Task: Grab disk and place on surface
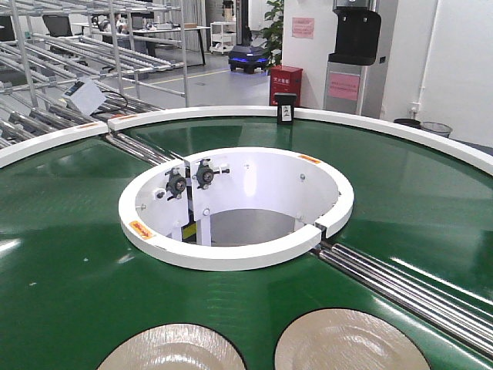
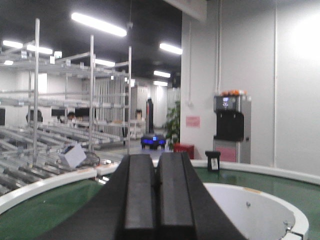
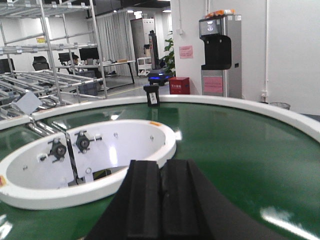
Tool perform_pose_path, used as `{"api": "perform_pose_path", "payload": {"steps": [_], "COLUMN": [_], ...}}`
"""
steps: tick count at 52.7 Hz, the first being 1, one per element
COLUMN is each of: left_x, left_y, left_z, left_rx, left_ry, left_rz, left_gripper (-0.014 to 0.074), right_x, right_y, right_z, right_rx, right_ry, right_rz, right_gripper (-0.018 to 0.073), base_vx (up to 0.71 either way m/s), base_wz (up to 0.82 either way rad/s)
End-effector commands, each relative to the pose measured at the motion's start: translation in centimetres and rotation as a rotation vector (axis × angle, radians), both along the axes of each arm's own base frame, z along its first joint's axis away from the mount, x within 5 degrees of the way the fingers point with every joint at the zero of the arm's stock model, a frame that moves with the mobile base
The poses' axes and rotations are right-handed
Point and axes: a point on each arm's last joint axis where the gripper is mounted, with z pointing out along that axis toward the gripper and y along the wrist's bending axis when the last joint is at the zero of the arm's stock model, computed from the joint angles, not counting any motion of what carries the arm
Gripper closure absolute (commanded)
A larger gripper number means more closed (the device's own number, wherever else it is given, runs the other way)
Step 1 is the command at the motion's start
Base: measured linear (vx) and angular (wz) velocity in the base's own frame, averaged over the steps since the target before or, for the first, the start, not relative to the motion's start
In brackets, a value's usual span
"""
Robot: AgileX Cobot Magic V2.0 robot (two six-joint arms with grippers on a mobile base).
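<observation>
The disk's rim (image 1: 125, 345) is the part my left gripper will grab to put the pale beige disk (image 1: 171, 353) on the surface.
Two pale beige disks lie on the green conveyor belt (image 1: 69, 231) at the bottom edge of the front view, one disk (image 1: 176, 351) on the left and one disk (image 1: 347, 343) on the right, both cut off by the frame. Neither gripper shows in that view. In the left wrist view my left gripper (image 2: 156, 157) is shut with nothing between its black fingers, held up above the belt. In the right wrist view my right gripper (image 3: 162, 164) is also shut and empty, over the belt near the white inner ring (image 3: 125, 172).
The belt circles a white inner ring (image 1: 231, 258) with bearing mounts inside. Metal rollers (image 1: 400, 285) cross the belt at right. A small black stand (image 1: 286, 109) sits on the white outer rim. Beyond are metal racks (image 1: 77, 46), a blue mobile robot (image 1: 248, 60) and a dispenser (image 1: 356, 54).
</observation>
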Motion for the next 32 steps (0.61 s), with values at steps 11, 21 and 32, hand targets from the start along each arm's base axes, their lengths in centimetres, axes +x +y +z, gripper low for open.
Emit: {"api": "perform_pose_path", "payload": {"steps": [11,21,32], "left_x": [7.3,11.9,15.5], "left_y": [-0.1,-0.2,-0.2], "left_z": [2.7,-0.4,-4.3], "left_rx": [-0.002,-0.003,0.0], "left_ry": [0.161,0.425,0.71], "left_rz": [-0.002,-0.004,-0.007], "left_gripper": [0.06,0.0529,0.0308], "right_x": [7.0,10.0,11.0], "right_y": [0.3,0.4,0.5], "right_z": [2.0,-0.1,-1.0], "right_rx": [-0.01,-0.014,-0.001], "right_ry": [0.13,0.267,0.321], "right_rz": [0.008,0.009,0.008], "right_gripper": [0.0557,0.0503,0.0344], "base_vx": [0.0,0.0,0.0], "base_wz": [0.0,0.0,0.0]}}
